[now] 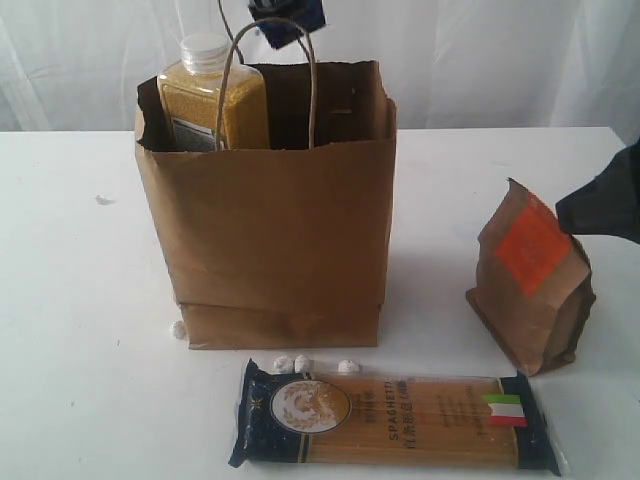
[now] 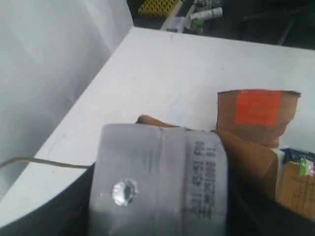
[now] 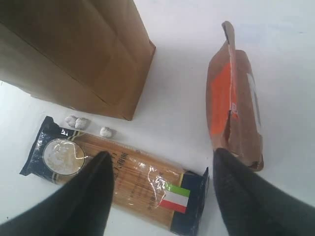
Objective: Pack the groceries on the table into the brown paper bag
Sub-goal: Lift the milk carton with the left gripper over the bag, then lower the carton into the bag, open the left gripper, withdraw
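Observation:
My left gripper needs to keep holding the milk carton and lower it about 7 cm into the bag before letting go, because the carton (image 2: 157, 167) is still hanging above the paper bag's open top.
The brown paper bag (image 1: 280, 230) stands upright mid-table, and the white-capped bottle of yellow grains (image 1: 215, 105) pokes out of its left side. My left gripper (image 2: 160, 196) is above the bag by its handle. Its dark fingers are shut on a grey-topped box with a printed date code, the milk carton (image 2: 157, 167). A dark blue part (image 1: 290, 20) shows at the top edge. The orange-labelled pouch (image 1: 530, 285) stands upright on the right. The spaghetti pack (image 1: 400, 420) lies flat in front. My right gripper (image 3: 162, 196) hangs open above the pack's flag end, close beside the pouch (image 3: 234, 103).
Small white pebble-like bits (image 1: 300, 363) lie between the bag's foot and the spaghetti pack, with one more at the bag's left corner. A white curtain hangs behind the white table (image 1: 80, 300). The bag's handle loop (image 1: 312, 90) stands up above its rim.

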`<state>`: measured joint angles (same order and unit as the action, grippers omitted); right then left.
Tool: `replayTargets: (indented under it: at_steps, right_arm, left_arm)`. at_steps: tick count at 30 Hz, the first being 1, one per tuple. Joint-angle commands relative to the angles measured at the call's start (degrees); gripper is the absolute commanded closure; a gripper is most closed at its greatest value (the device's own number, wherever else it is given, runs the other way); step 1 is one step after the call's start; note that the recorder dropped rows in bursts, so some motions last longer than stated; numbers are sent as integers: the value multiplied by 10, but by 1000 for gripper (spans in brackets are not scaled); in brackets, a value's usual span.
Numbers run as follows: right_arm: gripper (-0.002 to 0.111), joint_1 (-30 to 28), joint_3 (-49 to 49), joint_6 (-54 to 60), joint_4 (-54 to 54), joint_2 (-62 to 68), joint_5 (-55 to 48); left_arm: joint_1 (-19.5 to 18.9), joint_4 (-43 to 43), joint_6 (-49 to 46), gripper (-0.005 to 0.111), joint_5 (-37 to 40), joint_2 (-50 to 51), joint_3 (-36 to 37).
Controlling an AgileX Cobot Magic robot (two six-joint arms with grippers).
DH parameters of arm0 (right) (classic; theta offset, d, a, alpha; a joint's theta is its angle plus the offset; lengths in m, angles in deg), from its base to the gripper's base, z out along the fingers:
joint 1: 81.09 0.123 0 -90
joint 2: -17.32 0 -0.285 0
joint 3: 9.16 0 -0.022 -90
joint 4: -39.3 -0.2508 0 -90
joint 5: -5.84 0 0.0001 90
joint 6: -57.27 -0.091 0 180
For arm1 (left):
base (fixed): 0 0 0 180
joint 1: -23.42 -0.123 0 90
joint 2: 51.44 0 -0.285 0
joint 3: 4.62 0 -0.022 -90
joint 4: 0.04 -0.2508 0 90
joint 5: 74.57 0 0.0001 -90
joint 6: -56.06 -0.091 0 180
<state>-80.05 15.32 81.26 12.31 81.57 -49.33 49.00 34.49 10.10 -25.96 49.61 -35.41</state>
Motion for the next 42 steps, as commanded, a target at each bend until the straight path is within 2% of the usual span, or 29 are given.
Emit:
replayTargets:
  at_steps: [1, 6, 15, 16, 17, 18, 19, 21, 22, 23, 25, 34, 42]
  right_arm:
    - [53, 0, 1, 12, -3, -3, 2]
    - [53, 0, 1, 12, -4, -3, 4]
    - [53, 0, 1, 12, -5, -3, 4]
    - [53, 0, 1, 12, -5, -3, 4]
    - [53, 0, 1, 12, -5, -3, 4]
    - [53, 0, 1, 12, -5, -3, 3]
    - [53, 0, 1, 12, -5, -3, 1]
    - [53, 0, 1, 12, -5, -3, -1]
    - [53, 0, 1, 12, -5, -3, 0]
    - [53, 0, 1, 12, -5, -3, -4]
    - [53, 0, 1, 12, -5, -3, -6]
    - [53, 0, 1, 12, -5, -3, -7]
    - [52, 0, 1, 12, -2, -3, 4]
  left_arm:
    - [21, -27, 25, 107, 10, 26, -8]
    - [33, -27, 25, 107, -6, 42, -8]
    - [37, -39, 25, 107, 39, 51, -8]
    - [37, -48, 25, 103, 43, 51, -7]
    - [37, -52, 25, 98, 49, 51, -7]
    - [37, -56, 28, 83, 54, 53, -7]
    - [37, -56, 29, 75, 54, 54, -7]
    - [37, -55, 42, 33, 42, 54, -7]
    - [37, -54, 42, 19, 33, 54, -7]
    - [37, -48, 47, 12, 26, 54, -7]
    - [37, -46, 71, 11, 24, 54, -7]
    - [37, -46, 72, 12, 21, 46, -7]
    - [37, -53, 78, 18, 23, -7, -7]
